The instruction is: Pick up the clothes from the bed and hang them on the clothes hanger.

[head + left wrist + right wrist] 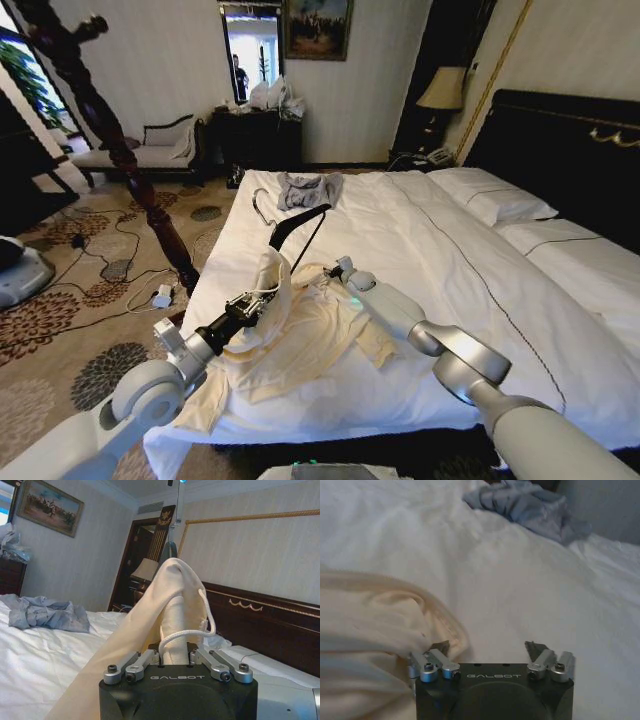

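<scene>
Next, to hang the shirt, my right gripper grabs the shirt's thin curved edge (pixel 320 269). That edge stands up off the sheet while the shirt's body (pixel 305 340) lies in slack folds.
The clothes, a cream long-sleeved shirt (pixel 300 340), lie crumpled on the near left part of the bed (pixel 430 260). My left gripper (pixel 262 293) is shut on a fold of the shirt and holds it raised off the sheet; in the left wrist view the fabric (pixel 172 600) stands up between the fingers of the left gripper (pixel 175 655). My right gripper (pixel 335 268) is open just right of the shirt, low over the sheet. In the right wrist view the right gripper (pixel 487 647) has one finger at the shirt's edge (pixel 375 625). The black clothes hanger (pixel 300 225) is up in the air with the raised part of the shirt.
A grey-blue garment (pixel 308 188) lies farther up the bed, past the hanger. White pillows (pixel 500 200) and the dark headboard (pixel 570 150) are to the right. A dark wooden coat stand (pixel 120 140) rises left of the bed, with cables (pixel 100 270) on the carpet.
</scene>
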Tool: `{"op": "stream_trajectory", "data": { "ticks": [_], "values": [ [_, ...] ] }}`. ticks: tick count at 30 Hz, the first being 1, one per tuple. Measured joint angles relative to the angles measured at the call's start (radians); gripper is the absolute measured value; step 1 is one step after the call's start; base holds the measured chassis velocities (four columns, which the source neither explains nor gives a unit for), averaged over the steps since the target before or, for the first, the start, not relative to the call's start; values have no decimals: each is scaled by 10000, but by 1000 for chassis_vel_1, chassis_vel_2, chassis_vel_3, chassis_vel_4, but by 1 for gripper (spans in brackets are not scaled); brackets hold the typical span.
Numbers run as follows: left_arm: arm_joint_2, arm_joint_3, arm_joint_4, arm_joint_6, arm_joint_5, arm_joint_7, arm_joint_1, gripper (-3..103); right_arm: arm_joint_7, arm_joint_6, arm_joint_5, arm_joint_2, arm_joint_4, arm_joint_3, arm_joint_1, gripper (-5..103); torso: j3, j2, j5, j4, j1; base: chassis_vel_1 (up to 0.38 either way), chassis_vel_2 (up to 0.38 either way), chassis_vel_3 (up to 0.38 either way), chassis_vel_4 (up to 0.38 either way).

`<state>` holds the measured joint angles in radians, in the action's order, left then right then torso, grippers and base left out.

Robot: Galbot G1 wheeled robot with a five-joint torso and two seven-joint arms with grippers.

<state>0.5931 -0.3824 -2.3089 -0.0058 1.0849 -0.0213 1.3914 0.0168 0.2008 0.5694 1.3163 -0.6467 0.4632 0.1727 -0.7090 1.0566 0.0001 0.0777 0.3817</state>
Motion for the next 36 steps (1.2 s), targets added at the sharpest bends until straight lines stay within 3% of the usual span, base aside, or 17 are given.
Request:
{"op": "stream_trajectory", "data": {
  "ticks": [2, 8, 13, 17, 19, 22, 28, 32, 36],
  "values": [
    [-12, 66, 17, 0, 23, -1, -89, 20, -30, 36, 49, 61, 331, 5, -51, 95, -1, 0, -1, 0, 0, 0, 0, 0, 0],
    [-51, 125, 51, 5, 75, -2, -234, 20, -270, 199, 327, 106, 461, 73, -127, 99, -1, 0, -2, 4, 0, 0, 0, 0, 0],
    [-57, 117, 71, 13, 108, -1, -259, 20, -505, 357, 379, 107, 114, 246, -66, 84, -1, 0, -2, 0, 0, 0, 0, 0, 0],
    [-45, 105, 68, 20, 127, 3, -272, 20, -684, 484, 260, 167, 55, 369, -5, 61, 0, 1, -3, 2, 0, 0, 0, 0, 0],
    [-45, 84, 65, 20, 128, 3, -247, 20, -724, 507, 247, 189, 70, 381, 7, 61, 0, 1, -3, 2, 0, 0, 0, 0, 0],
    [-55, 13, 50, 23, 133, 4, -142, 20, -763, 525, 239, 233, 81, 379, 59, 45, 1, 1, -2, -1, 0, 0, 0, 0, 0],
    [-55, 2, 52, 30, 132, 1, -146, 20, -751, 529, 288, 206, -76, 355, 126, 29, -1, 0, 0, -3, 0, 0, 0, 0, 0],
    [-52, 16, 47, 34, 125, 1, -142, 20, -444, 423, 414, 58, -420, 190, 246, 7, -3, -1, 1, -1, 3, 0, 0, 0, 0],
    [-30, -34, 10, 34, 100, 1, -13, 20, 134, 201, 497, -200, -927, -30, 333, 1, -4, -1, 1, 0, 3, 0, 0, 0, 0]
  ]
}}
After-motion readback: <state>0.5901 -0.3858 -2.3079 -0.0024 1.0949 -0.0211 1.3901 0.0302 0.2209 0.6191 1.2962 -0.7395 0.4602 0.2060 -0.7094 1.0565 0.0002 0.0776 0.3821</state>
